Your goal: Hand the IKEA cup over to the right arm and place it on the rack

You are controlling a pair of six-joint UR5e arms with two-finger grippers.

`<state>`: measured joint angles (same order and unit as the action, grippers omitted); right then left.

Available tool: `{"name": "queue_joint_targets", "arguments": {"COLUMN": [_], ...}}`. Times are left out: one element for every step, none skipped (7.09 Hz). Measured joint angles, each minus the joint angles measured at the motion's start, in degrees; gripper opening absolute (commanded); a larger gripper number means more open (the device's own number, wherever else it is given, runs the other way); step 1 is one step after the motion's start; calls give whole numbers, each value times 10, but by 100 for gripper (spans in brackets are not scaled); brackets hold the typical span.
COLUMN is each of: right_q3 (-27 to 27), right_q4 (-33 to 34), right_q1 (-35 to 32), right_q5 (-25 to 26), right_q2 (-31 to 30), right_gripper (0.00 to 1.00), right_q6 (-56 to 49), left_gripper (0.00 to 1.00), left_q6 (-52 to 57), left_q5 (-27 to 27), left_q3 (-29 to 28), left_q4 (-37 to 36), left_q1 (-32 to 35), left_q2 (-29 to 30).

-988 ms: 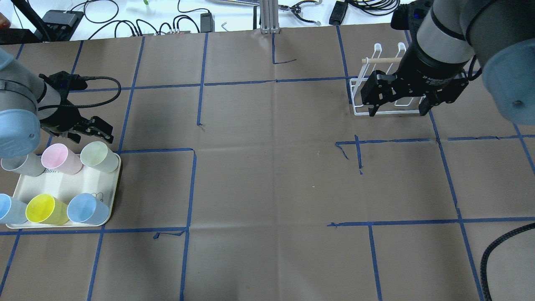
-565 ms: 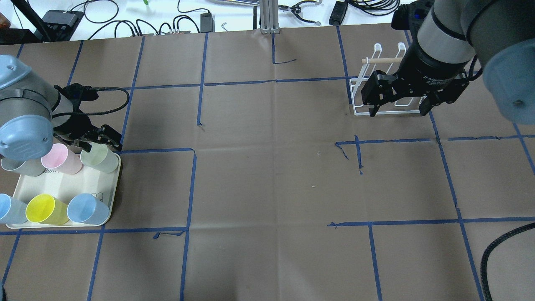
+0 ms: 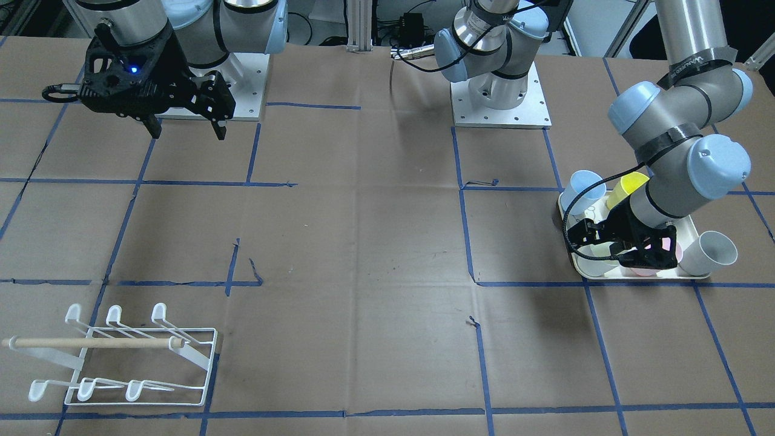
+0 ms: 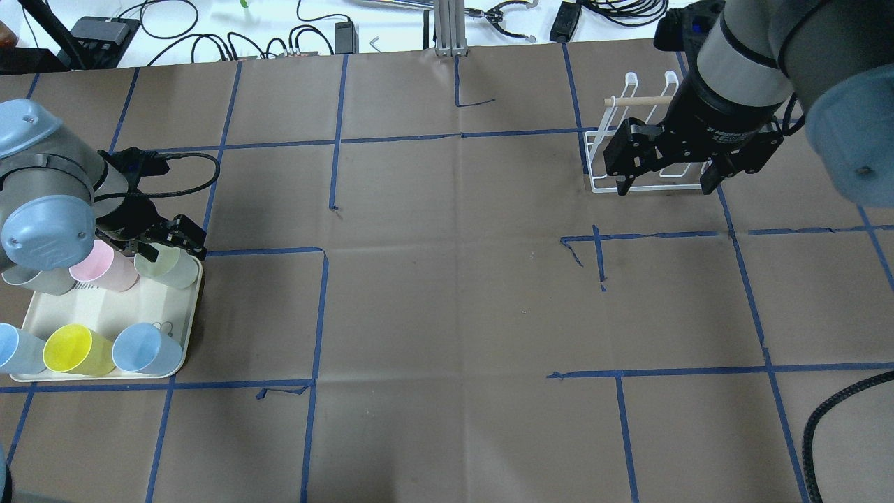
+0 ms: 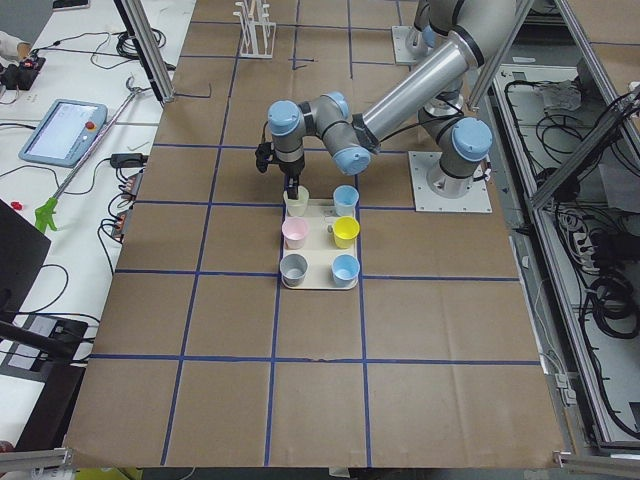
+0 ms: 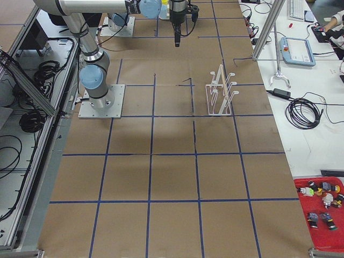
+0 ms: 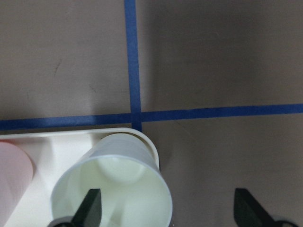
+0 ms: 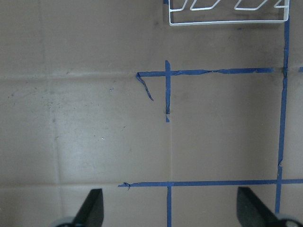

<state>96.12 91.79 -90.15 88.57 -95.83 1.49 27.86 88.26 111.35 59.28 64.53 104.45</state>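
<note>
I need to grab the pale green cup by its rim with my left gripper next, to pass it across to my right arm.
The pale green IKEA cup stands upright at the far right corner of the cream tray. My left gripper is open and low over it. In the left wrist view one fingertip is inside the cup and the other is outside its wall, so the jaws straddle the rim. My right gripper is open and empty, held high in front of the white wire rack. The rack holds no cup.
The tray also holds a pink cup, a grey cup, a yellow cup and two blue cups. Blue tape lines cross the brown paper table. Cables and tools lie beyond the far edge.
My left gripper has moved right and down from behind the tray onto the pale green cup's rim. The right arm has not moved.
</note>
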Motion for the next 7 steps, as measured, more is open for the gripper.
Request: {"name": "queue_joint_targets", "arguments": {"right_q3": [0, 0, 0, 1, 1, 5, 23], "right_q4": [-1, -1, -2, -1, 3, 13, 45], "right_q1": [0, 0, 0, 0, 0, 0, 0], "right_q5": [0, 0, 0, -1, -3, -20, -69], "right_q2": [0, 0, 0, 0, 0, 1, 1], "right_gripper": [100, 100, 100, 100, 100, 100, 100], "right_q6": [0, 0, 0, 0, 1, 2, 7], "left_gripper": [26, 4, 0, 0, 0, 0, 0], "left_q6": [0, 1, 2, 3, 4, 6, 6], "left_q5": [1, 1, 1, 1, 2, 2, 2], "left_q3": [1, 1, 1, 0, 0, -1, -4], "left_q4": [0, 0, 0, 0, 0, 0, 2], "left_q1": [0, 0, -1, -2, -7, -16, -22], "left_q2": [1, 2, 3, 3, 3, 3, 1]}}
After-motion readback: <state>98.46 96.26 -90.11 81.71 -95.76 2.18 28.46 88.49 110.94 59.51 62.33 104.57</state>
